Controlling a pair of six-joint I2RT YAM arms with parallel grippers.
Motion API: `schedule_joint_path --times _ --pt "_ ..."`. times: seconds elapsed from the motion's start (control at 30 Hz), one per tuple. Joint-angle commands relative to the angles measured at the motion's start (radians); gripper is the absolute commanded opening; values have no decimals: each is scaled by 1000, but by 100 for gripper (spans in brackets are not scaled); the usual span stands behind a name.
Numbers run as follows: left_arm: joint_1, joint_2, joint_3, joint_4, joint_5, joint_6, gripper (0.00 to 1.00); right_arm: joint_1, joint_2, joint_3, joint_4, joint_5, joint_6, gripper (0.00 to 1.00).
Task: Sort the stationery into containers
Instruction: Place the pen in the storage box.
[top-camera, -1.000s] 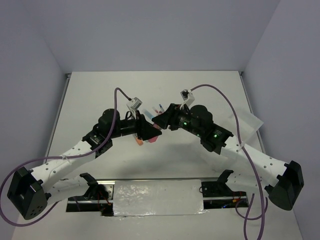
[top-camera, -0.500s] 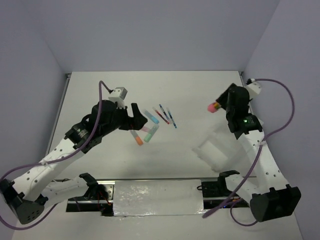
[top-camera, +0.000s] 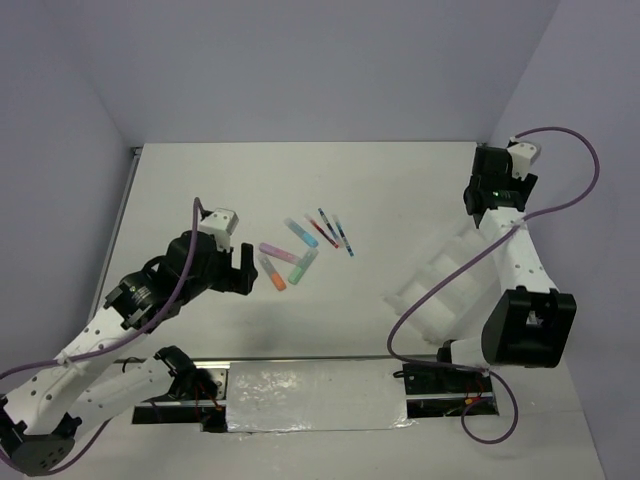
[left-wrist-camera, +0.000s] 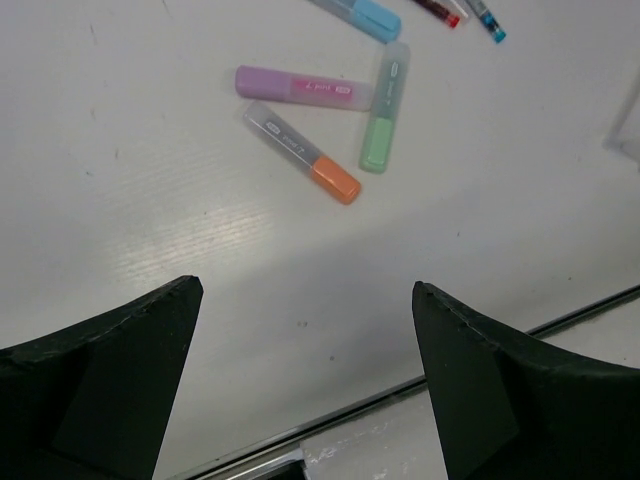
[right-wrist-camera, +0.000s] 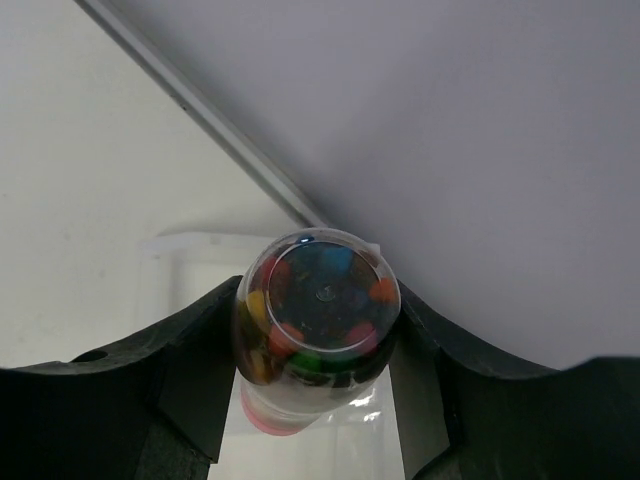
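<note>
My right gripper should keep holding the stubby clear tube (right-wrist-camera: 318, 310) until it is lower, as it is high above the tray, near the tray's rim.
Several pieces of stationery lie on the table: a purple highlighter (top-camera: 275, 249), an orange one (top-camera: 272, 272), a green one (top-camera: 304, 266), a blue one (top-camera: 298, 231), a red pen (top-camera: 320, 232) and a blue pen (top-camera: 337, 231). My left gripper (top-camera: 245, 268) hangs open and empty to their left. Its wrist view shows the purple (left-wrist-camera: 300, 88), orange (left-wrist-camera: 305, 152) and green (left-wrist-camera: 383, 110) highlighters beyond the gripper (left-wrist-camera: 307, 290). My right gripper (right-wrist-camera: 315, 335) is shut on a stubby clear tube (right-wrist-camera: 318, 310) with a pink cap, above the translucent tray (right-wrist-camera: 180, 270).
The tray (top-camera: 445, 285) lies slanted at the right side of the table, below the right arm's wrist (top-camera: 497, 185). The grey back wall and the table's far right edge stand close behind that wrist. A metal rail (top-camera: 315, 385) runs along the near edge.
A second ago both grippers met over the stationery. The left gripper has opened and drawn back to the left. The right arm has carried the tube to the far right, over the tray.
</note>
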Motion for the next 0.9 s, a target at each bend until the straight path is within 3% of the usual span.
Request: schedule_joint_path --times 0.0,0.4,0.5,0.63,0.87 --pt "-1 14 -7 32 25 47 99 1 29 46 143 110 -137 0" --pt "-10 -53 -31 56 28 38 99 1 213 53 334 194 -390 0" --pt "-27 -47 -31 56 28 38 99 2 237 61 303 202 -392 7" --pt "-31 -38 -28 52 25 38 99 7 280 69 295 245 -427 7" --pt "-33 -82 -34 55 10 33 99 31 280 15 262 262 -351 10"
